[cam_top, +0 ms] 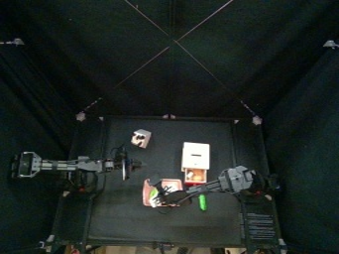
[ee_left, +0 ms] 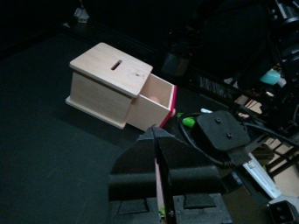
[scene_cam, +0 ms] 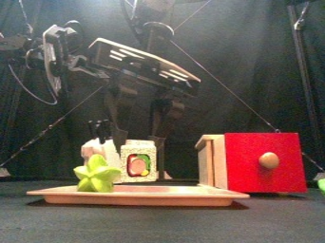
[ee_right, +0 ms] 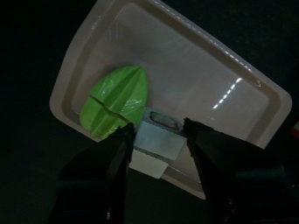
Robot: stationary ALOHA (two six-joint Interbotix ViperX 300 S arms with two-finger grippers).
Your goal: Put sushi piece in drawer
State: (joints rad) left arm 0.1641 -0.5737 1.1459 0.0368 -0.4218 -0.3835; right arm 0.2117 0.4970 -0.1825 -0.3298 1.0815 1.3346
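The sushi piece should go in the drawer [cam_top: 196, 161], so my right gripper, already holding it by its white rice sides, will next carry it over there.
The sushi piece [ee_right: 156, 143], white rice with a green and pink centre, is held up just above the pink tray [ee_right: 228, 74] beside a green leaf-shaped toy [ee_right: 114, 101]. My right gripper [ee_right: 158, 129] is closed on the sushi piece, with its jaws gripping it on either side. The drawer [ee_left: 108, 83] is a cream box with its reddish compartment [ee_left: 165, 103] pulled partly out. In the front view the drawer [scene_cam: 253, 162] stands right of the tray [scene_cam: 191, 195]. My left gripper [ee_left: 156, 144] is shut and empty, hovering left of the drawer [cam_top: 196, 161].
A small white and brown block [cam_top: 141, 136] lies at the back left of the table. A bright green item [cam_top: 203, 202] lies in front of the drawer, near the right arm. The tray [cam_top: 150, 195] sits at the table's front middle.
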